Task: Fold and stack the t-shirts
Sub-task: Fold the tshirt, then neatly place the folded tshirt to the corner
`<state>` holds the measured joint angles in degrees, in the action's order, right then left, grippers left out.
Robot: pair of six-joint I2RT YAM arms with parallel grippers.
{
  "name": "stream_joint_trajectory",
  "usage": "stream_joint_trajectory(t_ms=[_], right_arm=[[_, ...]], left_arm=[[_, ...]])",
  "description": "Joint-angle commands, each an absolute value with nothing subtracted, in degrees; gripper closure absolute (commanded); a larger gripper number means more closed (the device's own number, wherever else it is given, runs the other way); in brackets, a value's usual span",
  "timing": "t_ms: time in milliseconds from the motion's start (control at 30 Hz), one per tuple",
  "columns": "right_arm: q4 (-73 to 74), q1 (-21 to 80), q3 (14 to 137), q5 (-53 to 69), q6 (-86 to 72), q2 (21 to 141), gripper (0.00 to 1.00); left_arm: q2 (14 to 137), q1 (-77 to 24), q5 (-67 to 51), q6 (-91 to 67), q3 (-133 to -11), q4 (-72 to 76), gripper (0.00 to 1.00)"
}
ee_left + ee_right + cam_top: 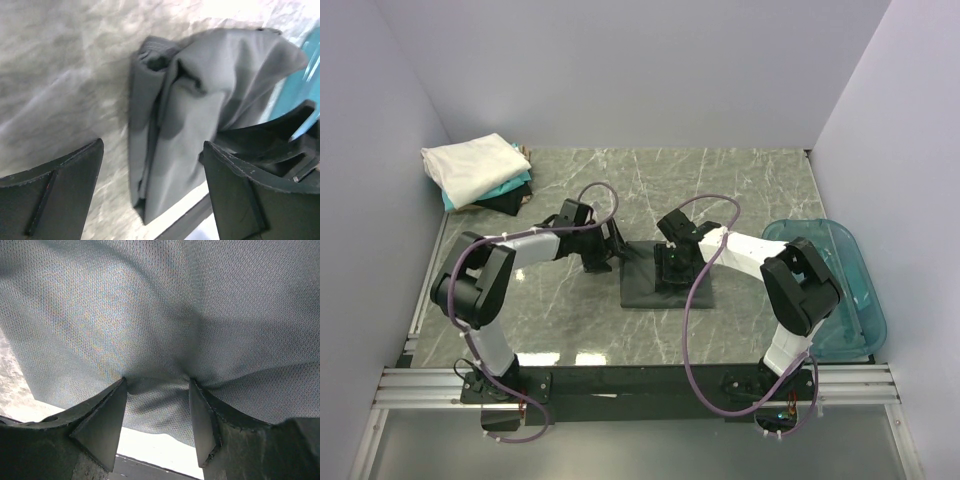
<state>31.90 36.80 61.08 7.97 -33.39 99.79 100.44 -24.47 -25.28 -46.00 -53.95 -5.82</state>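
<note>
The left gripper next needs to grab the folded grey t-shirt by its edge facing the stack [625,271] [142,132], so the rest stays free to lay across the stack.
A dark charcoal-grey t-shirt [650,288] lies folded into a small rectangle in the middle of the table. My right gripper [676,270] stands on top of it. In the right wrist view its jaws [157,383] are apart, with the tips pressed into the grey cloth [150,305], which puckers between them. My left gripper [601,256] is open and empty just left of the shirt. In the left wrist view [152,185] the folded shirt [200,95] lies ahead of the jaws. Folded white [470,165], teal [453,201] and black [505,203] shirts are stacked at the far left.
A translucent blue plastic tub [845,300] stands at the right edge of the table and shows in the left wrist view [302,85]. Grey walls close in the left, back and right. The table's front rail [640,385] carries both arm bases.
</note>
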Motion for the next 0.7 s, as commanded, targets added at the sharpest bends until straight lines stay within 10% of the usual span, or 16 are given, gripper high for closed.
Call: stream_joint_trajectory(t_ms=[0,667], right_arm=[[30.5,37.44,59.15,8.26,-33.31,101.51,0.41],[32.08,37.44,61.17,8.44,-31.64,101.25,0.41]], left_arm=[[102.3,-25.14,-23.47,-46.41,-56.43,-2.73,0.12],[112.93,-27.68,-21.1,-46.94,-60.29,-0.53,0.29]])
